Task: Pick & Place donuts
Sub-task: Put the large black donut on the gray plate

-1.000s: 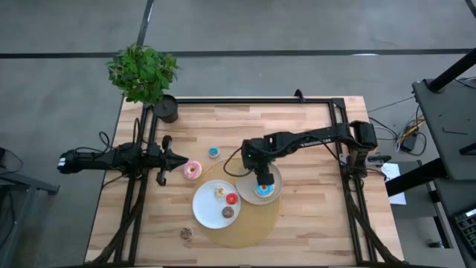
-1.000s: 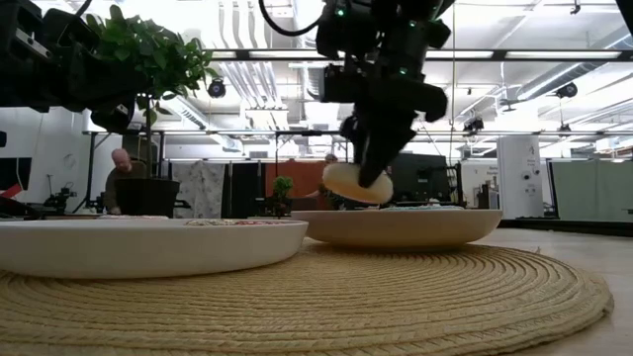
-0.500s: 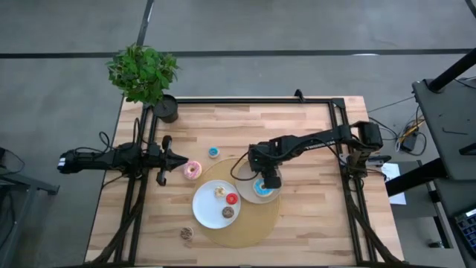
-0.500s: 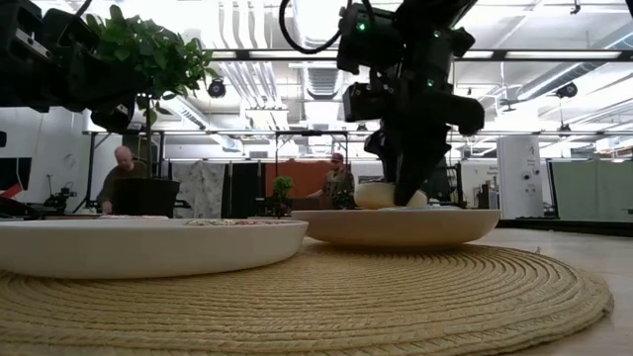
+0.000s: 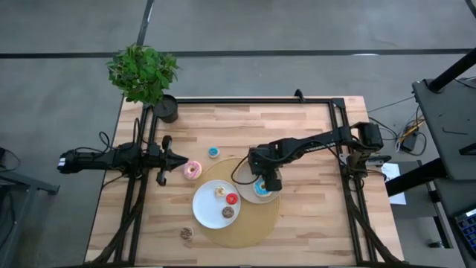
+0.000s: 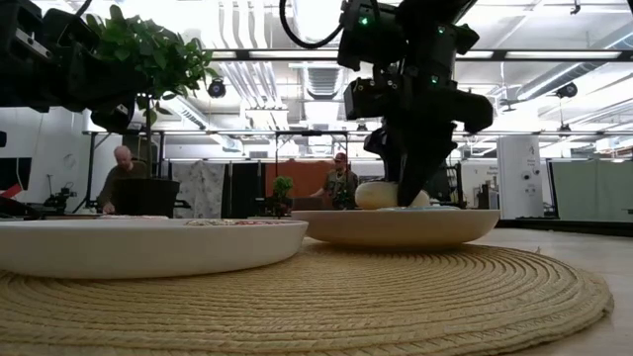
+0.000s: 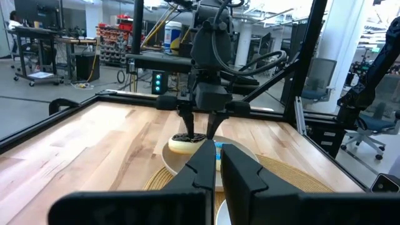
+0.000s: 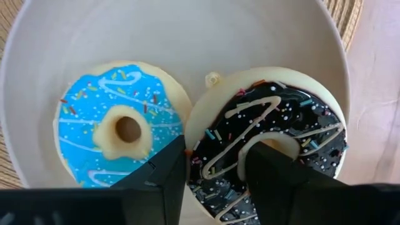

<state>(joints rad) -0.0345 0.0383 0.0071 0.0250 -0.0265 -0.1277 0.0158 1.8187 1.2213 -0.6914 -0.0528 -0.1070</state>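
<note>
The chocolate donut's base (image 8: 206, 109) is low over the beige plate, inside the plate's rim. My right gripper needs to open now, and the donut would come free.
My right gripper (image 8: 215, 181) stands over the beige plate (image 8: 37, 37), fingers pointing steeply down, shut on a chocolate donut (image 8: 269, 137) with white icing lines and sprinkles. A blue-sprinkled donut (image 8: 119, 131) lies flat beside it on the same plate. In the high view the gripper (image 5: 269, 181) hides the chocolate donut. A pink donut (image 5: 193, 170) and a mini blue one (image 5: 214, 152) lie on the wood. The white plate (image 5: 202, 212) holds cream, red and brown minis. My left gripper (image 5: 178, 158) waits shut at the table's left, pointing level. My right gripper has one finger (image 8: 275, 175) in the chocolate donut's hole and the other (image 8: 156, 181) outside the ring, in the gap next to the blue donut. Between them is the ring's band (image 8: 215, 156). The fingers come from above. The donut (image 6: 381, 195) is held just above the beige plate.
Both plates sit on a round woven mat (image 5: 253, 227). Another small brown donut (image 5: 186, 233) lies on the wood near the front edge. A potted plant (image 5: 143, 73) stands at the far left corner. A black frame runs along the table's left, far and right sides.
My right gripper has come down over the beige plate with the chocolate donut. The donut hung tilted above the plate's rim a second ago and is now held low over the plate beside the blue-sprinkled one.
</note>
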